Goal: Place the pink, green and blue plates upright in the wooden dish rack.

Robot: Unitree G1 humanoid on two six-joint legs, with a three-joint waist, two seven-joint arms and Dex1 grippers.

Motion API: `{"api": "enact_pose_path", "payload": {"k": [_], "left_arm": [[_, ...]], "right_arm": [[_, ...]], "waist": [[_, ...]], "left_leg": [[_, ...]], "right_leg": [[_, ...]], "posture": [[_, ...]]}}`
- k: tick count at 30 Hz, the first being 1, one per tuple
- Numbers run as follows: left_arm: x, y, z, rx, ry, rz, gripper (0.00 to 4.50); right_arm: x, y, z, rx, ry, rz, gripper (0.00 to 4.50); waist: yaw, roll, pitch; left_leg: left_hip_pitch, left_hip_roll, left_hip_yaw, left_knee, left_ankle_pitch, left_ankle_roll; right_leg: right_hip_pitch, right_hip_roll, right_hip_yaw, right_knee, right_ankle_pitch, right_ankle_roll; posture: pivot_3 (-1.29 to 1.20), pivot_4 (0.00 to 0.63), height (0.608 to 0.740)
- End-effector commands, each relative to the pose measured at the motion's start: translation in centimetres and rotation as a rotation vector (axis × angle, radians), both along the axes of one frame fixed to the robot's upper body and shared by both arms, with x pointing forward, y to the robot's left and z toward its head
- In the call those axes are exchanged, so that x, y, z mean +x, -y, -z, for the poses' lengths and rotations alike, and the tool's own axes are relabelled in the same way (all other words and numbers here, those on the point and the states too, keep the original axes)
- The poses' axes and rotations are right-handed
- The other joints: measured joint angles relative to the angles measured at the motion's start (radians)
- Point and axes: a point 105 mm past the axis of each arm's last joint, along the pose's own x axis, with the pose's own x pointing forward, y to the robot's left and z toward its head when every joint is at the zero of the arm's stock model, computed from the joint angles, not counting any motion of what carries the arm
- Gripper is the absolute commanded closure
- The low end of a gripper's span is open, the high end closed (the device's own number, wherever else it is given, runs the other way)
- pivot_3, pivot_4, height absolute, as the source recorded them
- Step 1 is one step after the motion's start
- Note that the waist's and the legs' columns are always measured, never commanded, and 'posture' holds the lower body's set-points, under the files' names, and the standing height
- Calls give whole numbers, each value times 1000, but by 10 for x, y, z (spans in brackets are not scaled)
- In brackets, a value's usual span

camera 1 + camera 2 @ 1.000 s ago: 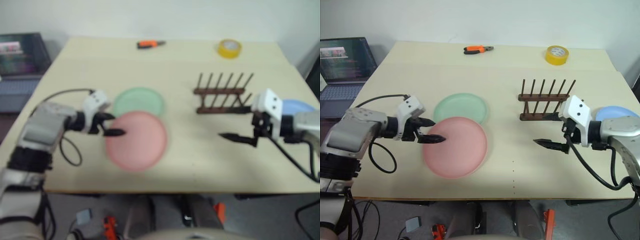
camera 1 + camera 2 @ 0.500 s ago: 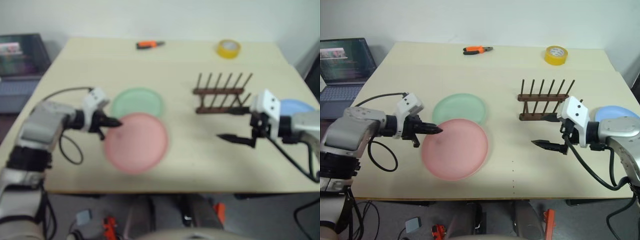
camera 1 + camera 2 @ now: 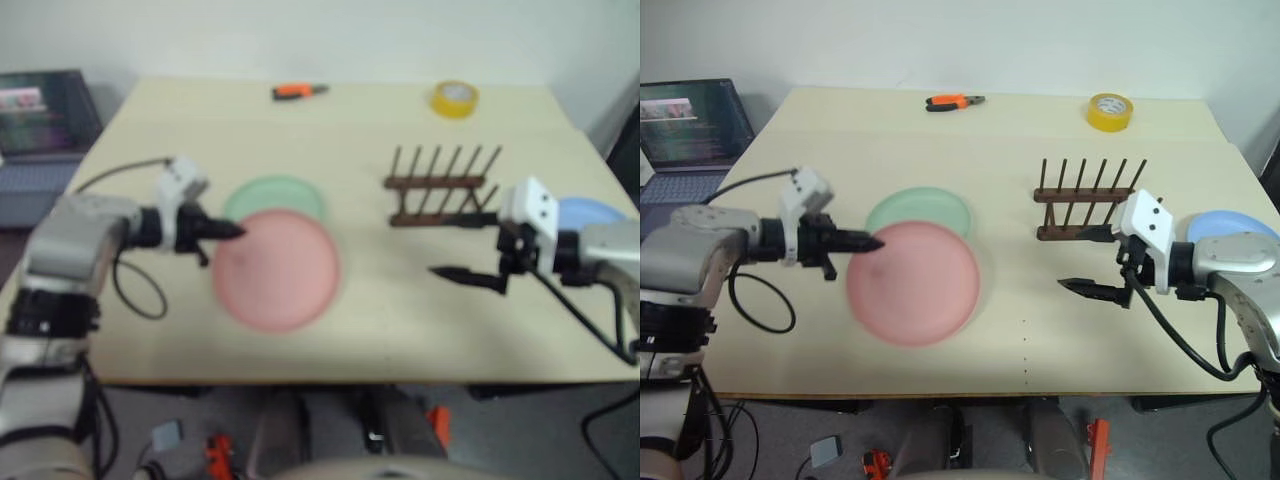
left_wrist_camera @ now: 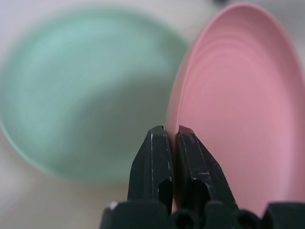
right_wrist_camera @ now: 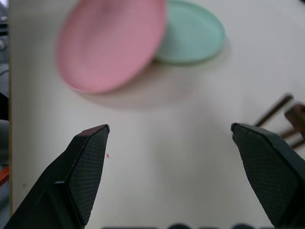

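The pink plate should stand upright in the dish rack (image 3: 435, 185), so I should grab it by its rim (image 3: 334, 262) next with my right gripper.
The pink plate (image 3: 915, 283) hangs tilted just above the table, its left rim pinched by my left gripper (image 3: 872, 242), which is shut on it; the left wrist view shows the black fingertips (image 4: 157, 143) clamped on the pink plate's (image 4: 238, 119) edge. Behind it the green plate (image 3: 918, 210) lies flat, partly covered. The wooden dish rack (image 3: 1085, 200) stands right of centre with nothing between its pegs. My right gripper (image 3: 1072, 262) hovers open just in front of the rack. The blue plate (image 3: 1230, 226) lies at the far right, partly hidden behind my right arm.
A yellow tape roll (image 3: 1111, 108) and orange pliers (image 3: 954, 101) lie at the table's far edge. A laptop (image 3: 690, 120) sits beyond the table's left side. Bare tabletop (image 3: 1025, 300) stretches between the pink plate and the right gripper.
My left gripper shut on the pink plate's left rim and rose, lifting and tilting the plate off the table. The right arm has stayed put.
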Motion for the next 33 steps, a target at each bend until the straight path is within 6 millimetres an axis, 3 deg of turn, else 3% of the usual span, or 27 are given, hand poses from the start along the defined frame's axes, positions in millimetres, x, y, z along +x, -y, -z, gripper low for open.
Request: {"api": "enact_pose_path", "payload": {"k": [1, 6, 11, 14, 16, 19, 22, 33], "left_arm": [[3, 4, -56, -128, 170, -10, 4466], [12, 10, -77, -142, 229, -47, 4466], [38, 13, -94, -117, 233, -234, 4466], [61, 8, -112, -158, 287, -408, 4466], [67, 19, -117, -187, 282, -437, 4466], [65, 35, -116, -211, 241, -412, 4466], [65, 37, -116, -238, 206, -431, 4466], [59, 49, -115, -259, 149, -414, 4466]], "right_arm": [[-5, -14, -14, 9, 70, -58, 0], [-3, -31, -30, 20, 150, -118, 0], [18, -72, -58, 62, 387, -140, 0], [33, -89, -51, 14, 473, -119, 0], [40, -99, -48, 4, 545, -97, 0], [55, -103, -35, -121, 683, -77, 0], [70, -105, -18, -265, 789, -83, 0], [81, -132, -13, -254, 899, -79, 0]], "waist": [[0, -1, 0], [-5, -1, 0], [-5, -1, 0], [-3, -2, 0], [-3, -2, 0], [-2, -2, 0], [-4, -2, 0], [-6, -2, 0]], "left_leg": [[0, 0, 0, 1, 0, 0], [0, 0, 1, 1, 0, 0], [0, 1, -1, 4, 0, 0], [0, 1, 0, 3, 0, 0], [-1, 0, 1, 3, 0, 0], [-6, 0, 2, 4, 0, 0], [-7, -1, 3, 4, 0, 0], [-5, 0, 2, 4, 1, -1]], "right_leg": [[0, 0, 0, 0, 0, 0], [0, 0, 2, 0, 1, 1], [-1, 3, 0, 2, 3, 0], [0, 3, 1, 1, 3, 0], [-1, 3, 1, 0, 3, 1], [-4, 1, 2, 0, 3, 1], [-5, 1, 2, -1, 3, 2], [-5, 2, 2, 2, 4, 2]], "posture": [[0, 150, 740], [0, 150, 740], [0, 150, 740], [0, 150, 740], [0, 150, 740], [0, 150, 740], [0, 150, 740], [0, 150, 740]]}}
